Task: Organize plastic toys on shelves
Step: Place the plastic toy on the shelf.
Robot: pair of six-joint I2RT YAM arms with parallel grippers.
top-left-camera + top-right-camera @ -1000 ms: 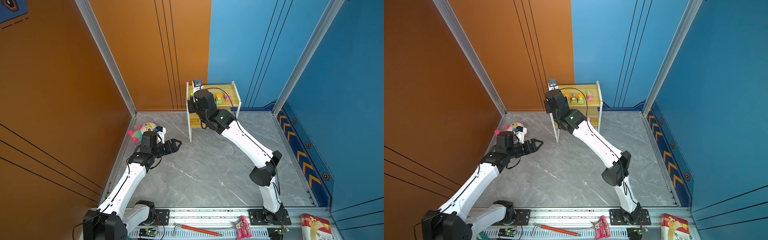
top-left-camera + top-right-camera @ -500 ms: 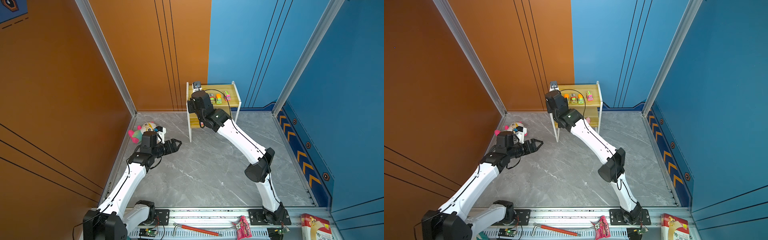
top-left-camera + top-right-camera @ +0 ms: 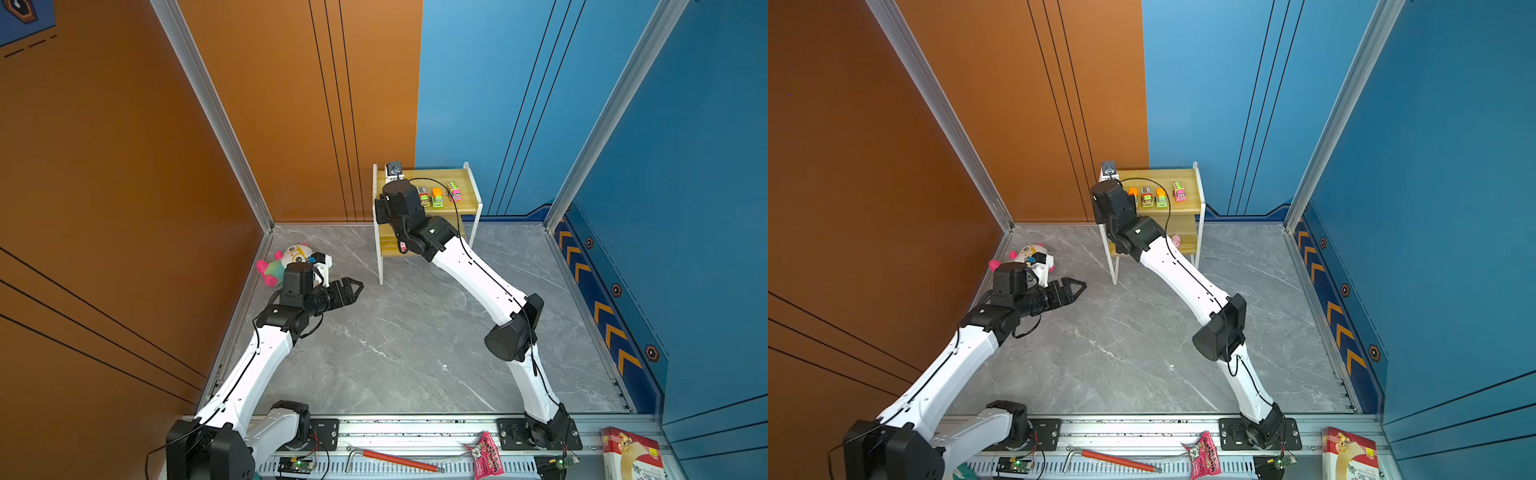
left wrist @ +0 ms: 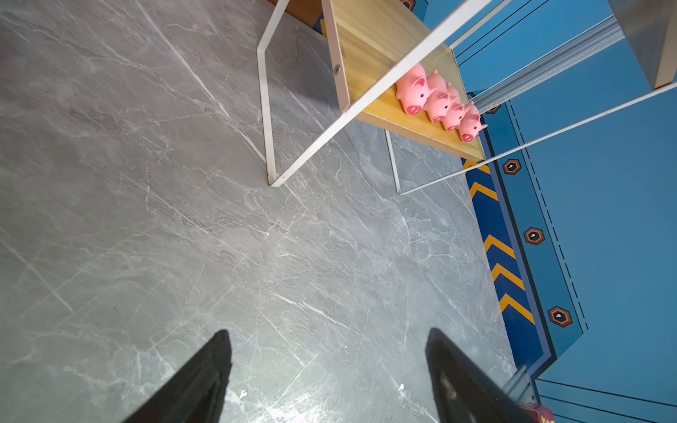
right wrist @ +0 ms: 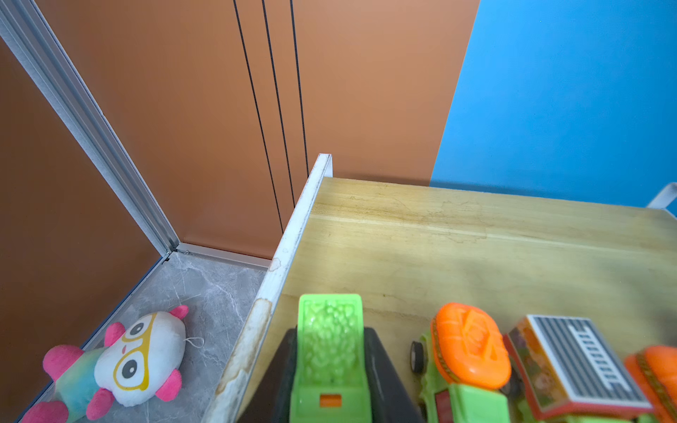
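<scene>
The green truck is over flat wood between white bar and orange-topped truck (image 5: 469, 348) and would land on the top board, so it is time for my right gripper to release it.
The shelves (image 3: 463, 179) (image 3: 1188, 176) stand at the back wall. Several toy trucks (image 3: 1161, 198) (image 3: 436, 197) line the top board. My right gripper (image 5: 330, 329) is over that board's left end, shut on a green truck (image 5: 329, 360) beside an orange-topped truck (image 5: 469, 348); in both top views the wrist (image 3: 400, 198) hides its jaws. Several pink pigs (image 4: 437, 100) sit in a row on the lower board (image 4: 370, 44). My left gripper (image 3: 359, 286) (image 3: 1082, 285) (image 4: 328, 331) hovers open and empty over the grey floor, left of the shelves.
A white-headed plush doll with pink limbs (image 3: 296, 255) (image 5: 143, 351) lies in the back left corner by the orange wall. A red-handled hex key (image 3: 395, 457), a pink snack packet (image 3: 486, 455) and a box (image 3: 629, 455) lie on the front rail.
My right wrist has shifted a little left along the top board, uncovering more of the truck row. The left arm has not moved.
</scene>
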